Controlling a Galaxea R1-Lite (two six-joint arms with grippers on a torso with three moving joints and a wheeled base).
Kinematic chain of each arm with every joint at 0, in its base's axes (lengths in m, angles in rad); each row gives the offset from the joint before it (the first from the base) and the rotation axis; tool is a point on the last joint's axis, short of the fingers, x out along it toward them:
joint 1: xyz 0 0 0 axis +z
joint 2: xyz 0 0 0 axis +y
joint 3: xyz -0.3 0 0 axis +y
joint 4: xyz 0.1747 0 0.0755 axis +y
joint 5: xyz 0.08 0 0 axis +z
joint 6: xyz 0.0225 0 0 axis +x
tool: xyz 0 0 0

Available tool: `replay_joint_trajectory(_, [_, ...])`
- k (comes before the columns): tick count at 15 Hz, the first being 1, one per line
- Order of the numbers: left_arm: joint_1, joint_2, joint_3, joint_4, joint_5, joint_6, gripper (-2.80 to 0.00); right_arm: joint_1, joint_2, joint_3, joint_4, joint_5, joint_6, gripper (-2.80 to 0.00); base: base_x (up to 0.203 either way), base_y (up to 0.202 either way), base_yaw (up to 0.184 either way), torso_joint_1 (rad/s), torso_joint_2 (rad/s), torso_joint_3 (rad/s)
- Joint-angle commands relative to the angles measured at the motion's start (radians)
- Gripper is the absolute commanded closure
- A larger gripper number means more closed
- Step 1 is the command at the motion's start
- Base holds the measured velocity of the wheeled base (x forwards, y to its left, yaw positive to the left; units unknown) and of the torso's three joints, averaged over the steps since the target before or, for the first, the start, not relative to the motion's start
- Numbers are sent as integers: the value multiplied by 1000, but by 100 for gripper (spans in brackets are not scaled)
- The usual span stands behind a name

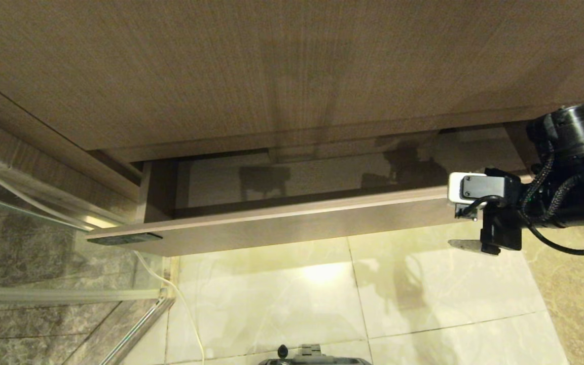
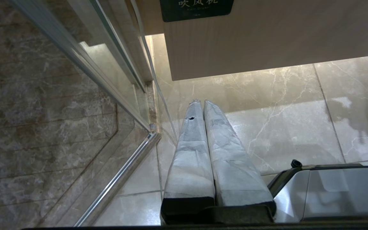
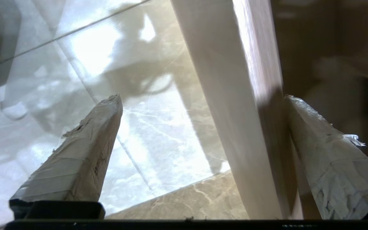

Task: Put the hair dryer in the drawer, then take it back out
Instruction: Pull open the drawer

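The robot's right gripper needs to pull the drawer's front board (image 1: 433, 195) (image 3: 269, 109) back toward the robot next, with the finger that is behind the board, to open the drawer wider for the hair dryer.
The drawer (image 1: 292, 228) is a shallow wood-grain box pulled part-way out from under a wide wood panel. A small dark label (image 1: 124, 238) sits at the left end of its flat front. My right gripper (image 1: 467, 228) is at the front's right end and stands open astride the front board (image 3: 232, 111). One finger (image 3: 85, 150) hangs outside over the floor, the other (image 3: 327, 150) is inside the drawer. Nothing is held between them. The hair dryer is out of view. My left gripper (image 2: 202, 101) is shut and empty, pointing at the floor below the drawer's labelled corner (image 2: 196, 8).
A glass shower screen with a metal rail (image 1: 135, 324) stands at the left, and a thin white cable (image 1: 190, 324) runs down beside it. The floor is glossy marble tile (image 1: 322, 304). My own base (image 1: 312, 357) shows at the near edge. The tall wood panel (image 1: 292, 66) overhangs the drawer.
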Motion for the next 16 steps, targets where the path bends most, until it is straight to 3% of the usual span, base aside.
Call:
replay_joint_trajectory(1, [0, 0, 0, 0, 0, 0, 0, -4, -96, 52, 57, -27, 12, -280, 0, 0, 0, 0, 0, 0])
replay_joint_trajectory(3, [0, 0, 0, 0, 0, 0, 0, -4, -120, 67, 59, -39, 74, -280, 0, 0, 0, 0, 0, 0])
replay_joint_trajectory(8, [0, 0, 0, 0, 0, 0, 0, -4, -175, 102, 74, -60, 83, -280, 0, 0, 0, 0, 0, 0])
replay_joint_trajectory(13, [0, 0, 0, 0, 0, 0, 0, -7, -369, 143, 285, -51, 85, -280, 0, 0, 0, 0, 0, 0])
replay_joint_trajectory(16, [0, 0, 0, 0, 0, 0, 0, -12, -503, 167, 344, -53, 111, -280, 0, 0, 0, 0, 0, 0])
